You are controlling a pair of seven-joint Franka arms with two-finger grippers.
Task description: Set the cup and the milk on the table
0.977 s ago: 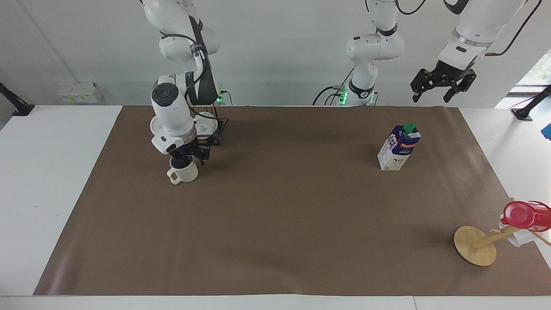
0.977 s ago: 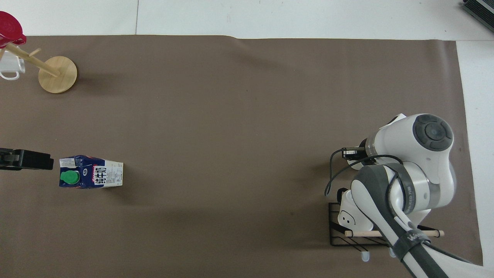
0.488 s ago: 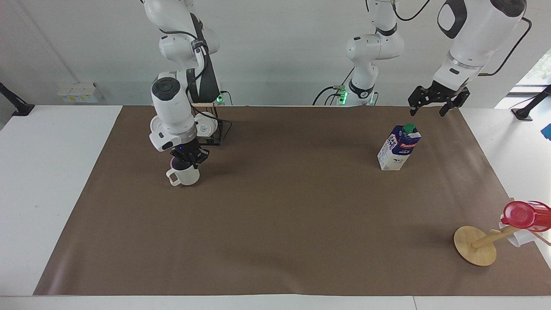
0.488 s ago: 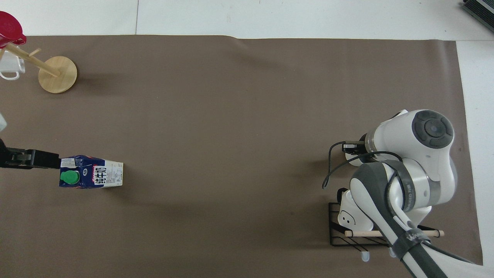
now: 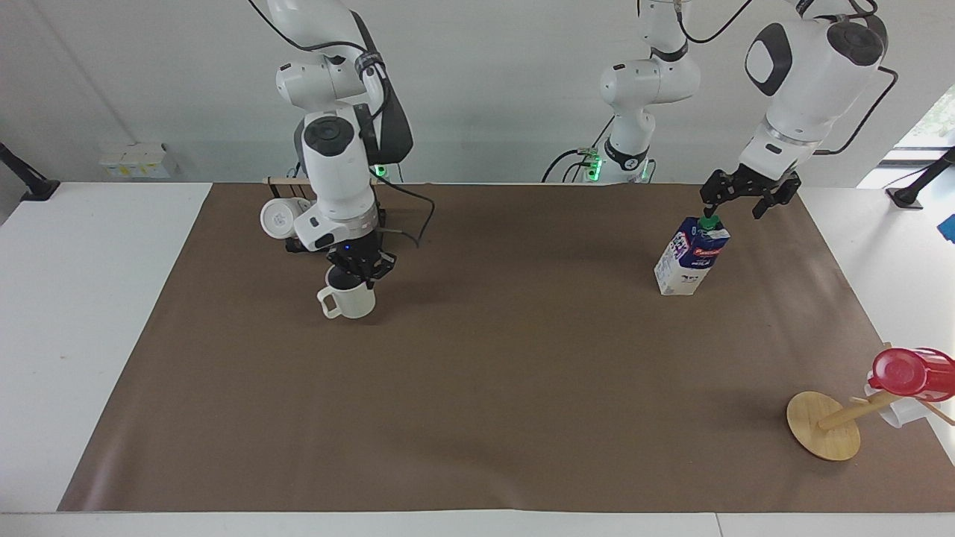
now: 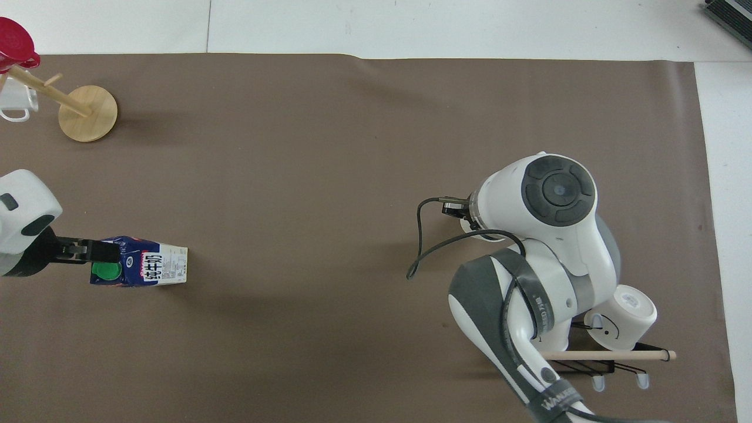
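Observation:
In the overhead view my left gripper's fingers stop above the carton's top [image 6: 126, 249] beside the green cap [image 6: 106, 271], so next it lowers before it closes.
The cup [image 5: 348, 300], cream-white with a squared handle, hangs upright in my right gripper above the brown sheet of the table [image 5: 492, 388], away from the mug rack. My right gripper [image 5: 362, 268] is shut on its rim, one finger inside. In the overhead view the right arm hides the cup. The milk [image 5: 692, 256] stands upright toward the left arm's end; it also shows in the overhead view [image 6: 147, 269]. My left gripper [image 5: 735, 209] is open just above the milk's green cap [image 5: 709, 221], and it also shows in the overhead view [image 6: 94, 252].
A black wire rack [image 6: 593, 359] with a white mug [image 5: 277, 218] lying on its side stands near the right arm's base. A wooden mug tree [image 5: 824, 425] with a red cup [image 5: 910, 373] stands at the left arm's end, farther from the robots than the milk.
My right gripper has carried the cup away from the rack, toward the middle of the table. My left gripper has come down from high up to just above the milk's cap.

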